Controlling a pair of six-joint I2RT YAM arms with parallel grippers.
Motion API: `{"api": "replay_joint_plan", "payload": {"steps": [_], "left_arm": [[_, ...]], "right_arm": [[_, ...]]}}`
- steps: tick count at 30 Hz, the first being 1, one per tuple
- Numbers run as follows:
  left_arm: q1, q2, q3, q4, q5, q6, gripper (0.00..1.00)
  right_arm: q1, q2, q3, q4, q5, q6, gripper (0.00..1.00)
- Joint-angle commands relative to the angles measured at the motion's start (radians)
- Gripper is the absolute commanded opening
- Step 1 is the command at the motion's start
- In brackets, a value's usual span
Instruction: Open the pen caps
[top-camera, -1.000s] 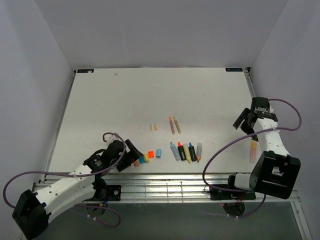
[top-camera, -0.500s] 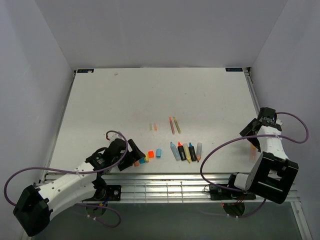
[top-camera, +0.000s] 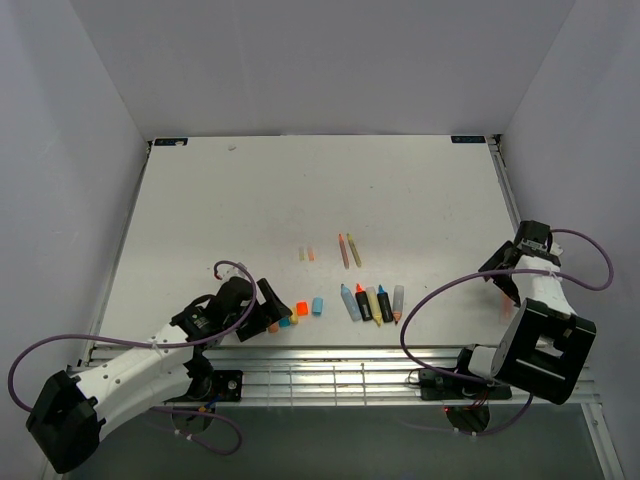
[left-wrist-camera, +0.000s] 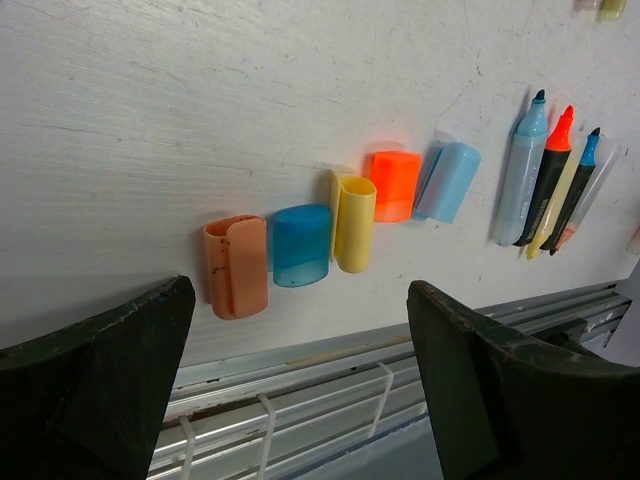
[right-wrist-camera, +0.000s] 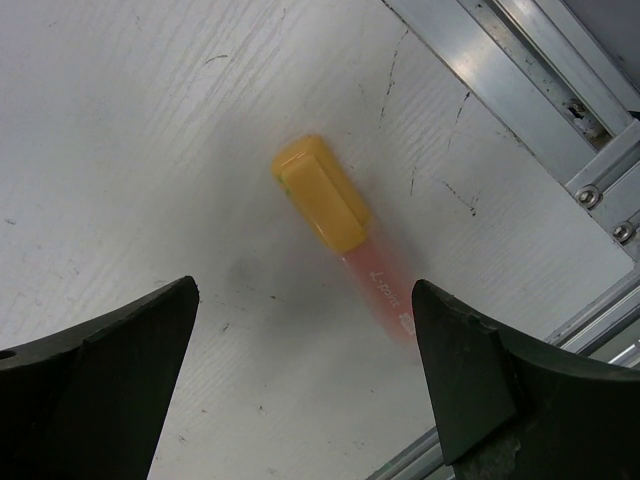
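The robot's right gripper needs to grab the pink marker next by its body (top-camera: 506, 308) (right-wrist-camera: 381, 287) beside the yellow cap, so that the yellow cap stays free for the left gripper to open.
Several loose pen caps lie in a row near the front edge: pink (left-wrist-camera: 236, 266), blue (left-wrist-camera: 301, 245), yellow (left-wrist-camera: 353, 222), orange (left-wrist-camera: 394, 184) and teal (left-wrist-camera: 449, 181). In the top view the row lies around the orange cap (top-camera: 302, 308). Two tiny pale caps (top-camera: 306, 254) lie farther back. My left gripper (top-camera: 268, 306) is open and empty, its jaws at the left end of the row. My right gripper (top-camera: 503, 263) is open and empty (right-wrist-camera: 305, 290) above a pink marker (right-wrist-camera: 380, 288) with a yellow cap (right-wrist-camera: 322, 193) on it.
Several uncapped marker barrels (top-camera: 372, 303) lie side by side right of the caps, also in the left wrist view (left-wrist-camera: 545, 175). Two thin pens (top-camera: 348, 249) lie behind them. The metal rail of the table edge (right-wrist-camera: 520, 60) runs close to the capped marker.
My right gripper has come down and toward the near right edge, over the capped marker. My left gripper has edged slightly right toward the cap row.
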Motion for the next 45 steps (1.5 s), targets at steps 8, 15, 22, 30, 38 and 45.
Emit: {"api": "replay_joint_plan", "payload": {"steps": [8,15,22,30,38,45], "left_arm": [[0.004,-0.023,0.003,0.015,0.019,0.014,0.98],[0.004,-0.042,0.003,0.015,0.021,0.013,0.98],[0.004,-0.062,-0.015,0.031,0.031,-0.007,0.98],[0.005,-0.114,-0.043,0.049,0.034,-0.032,0.98],[0.004,-0.095,-0.035,0.060,0.038,-0.020,0.98],[0.004,-0.106,-0.007,0.049,0.028,0.003,0.98]], "right_arm": [[-0.028,0.044,-0.041,0.076,0.027,-0.005,0.93],[-0.045,0.102,-0.079,0.105,-0.054,0.034,0.96],[-0.044,0.099,-0.134,0.137,-0.106,0.064,0.86],[-0.027,0.188,-0.112,0.123,-0.099,0.068,0.65],[0.050,0.237,-0.134,0.168,-0.120,0.076,0.26],[0.211,0.214,-0.084,0.142,-0.068,0.090,0.08]]}}
